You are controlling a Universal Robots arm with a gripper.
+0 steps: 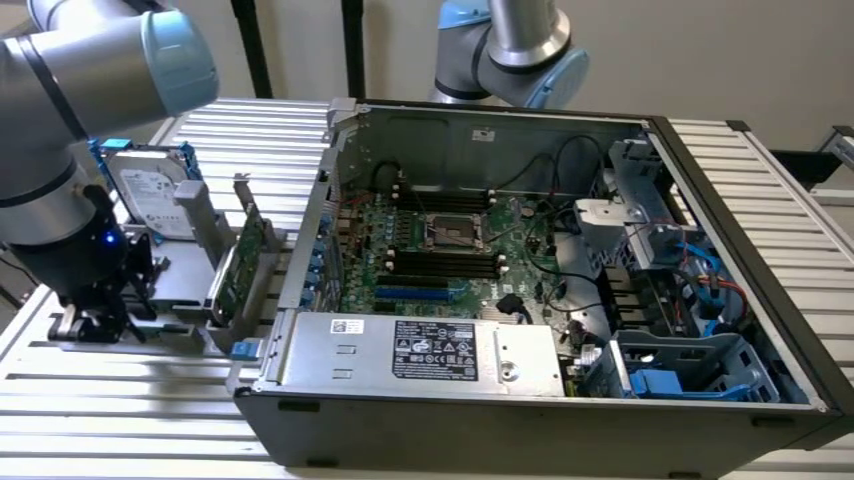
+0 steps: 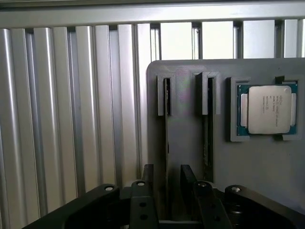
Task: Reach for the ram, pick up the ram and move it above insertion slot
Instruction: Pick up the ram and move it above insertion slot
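Next, my gripper grabs the ram by its bare middle part (image 2: 167,174), since the grey holder clip closes around the ram's end.
In the wrist view a ram stick (image 2: 167,119) stands on its edge in a groove of the grey holder tray (image 2: 186,138), showing as a thin dark line. A second ram stick (image 2: 208,119) stands in the neighbouring groove. My gripper (image 2: 167,180) is open and low over the tray, its two black fingers (image 2: 148,176) on either side of the first stick with a gap to each. In the exterior view the gripper (image 1: 94,322) is down at the tray, left of the open computer case (image 1: 534,400). The motherboard's black slots (image 1: 441,265) lie inside the case.
A processor chip (image 2: 267,109) sits in a pocket of the same tray. A tall green expansion card (image 1: 240,270) stands between the tray and the case, and a hard drive stands behind the tray. A second arm (image 1: 521,50) rises behind the case. The table is ribbed aluminium (image 2: 57,119).
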